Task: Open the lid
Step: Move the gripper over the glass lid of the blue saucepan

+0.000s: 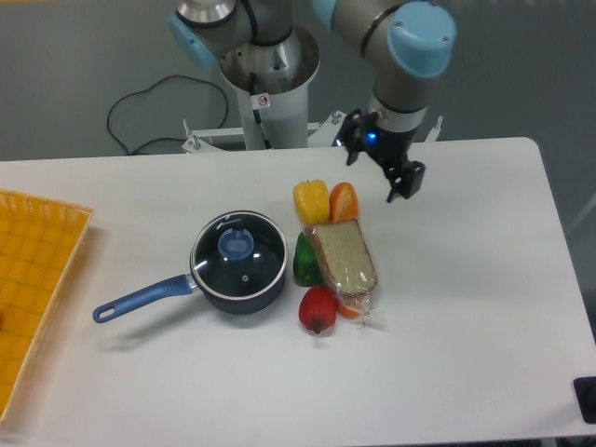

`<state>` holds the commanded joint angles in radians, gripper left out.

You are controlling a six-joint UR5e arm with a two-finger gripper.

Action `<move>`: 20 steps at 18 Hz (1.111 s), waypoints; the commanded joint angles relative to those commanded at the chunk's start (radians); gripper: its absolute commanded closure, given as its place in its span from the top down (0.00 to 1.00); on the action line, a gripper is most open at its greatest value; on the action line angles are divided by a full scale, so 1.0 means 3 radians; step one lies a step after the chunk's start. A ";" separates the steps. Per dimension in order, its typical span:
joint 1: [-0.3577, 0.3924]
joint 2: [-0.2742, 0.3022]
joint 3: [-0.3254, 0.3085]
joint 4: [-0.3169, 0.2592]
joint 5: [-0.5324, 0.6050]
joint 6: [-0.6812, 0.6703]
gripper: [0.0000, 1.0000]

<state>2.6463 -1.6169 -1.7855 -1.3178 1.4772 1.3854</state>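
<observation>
The glass lid spreads too wide for my fingers, so my gripper will next pick it up by its small round blue knob (236, 244) to open it.
The lid (250, 265), clear glass with a thin metal rim and a round blue knob (236, 244), sits closed on a dark-blue saucepan (233, 300) left of the table's middle. The pan's long blue handle (140, 300) points toward the front left. My gripper (404, 183) hangs above the table at the back, right of the orange pepper and well to the right of the lid. Its fingers stand apart with nothing between them.
Beside the pan on its right lie a yellow pepper (311, 200), an orange pepper (343, 200), a green pepper (303, 261), a red pepper (317, 309) and bagged bread (343, 256). A yellow basket (28, 279) lies at the left edge. The robot base (270, 84) stands behind.
</observation>
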 joint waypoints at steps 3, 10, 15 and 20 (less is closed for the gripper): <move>-0.0113 0.0072 -0.0117 0.0016 0.0000 -0.0149 1.00; -0.0588 -0.0020 -0.0261 0.0276 0.0000 -0.0869 1.00; -0.0788 -0.0020 -0.0276 0.0271 0.0015 -0.1355 1.00; -0.0967 -0.0046 -0.0292 0.0271 0.0179 -0.1851 1.00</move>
<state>2.3563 -1.6306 -1.8730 -1.2364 1.5308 0.8302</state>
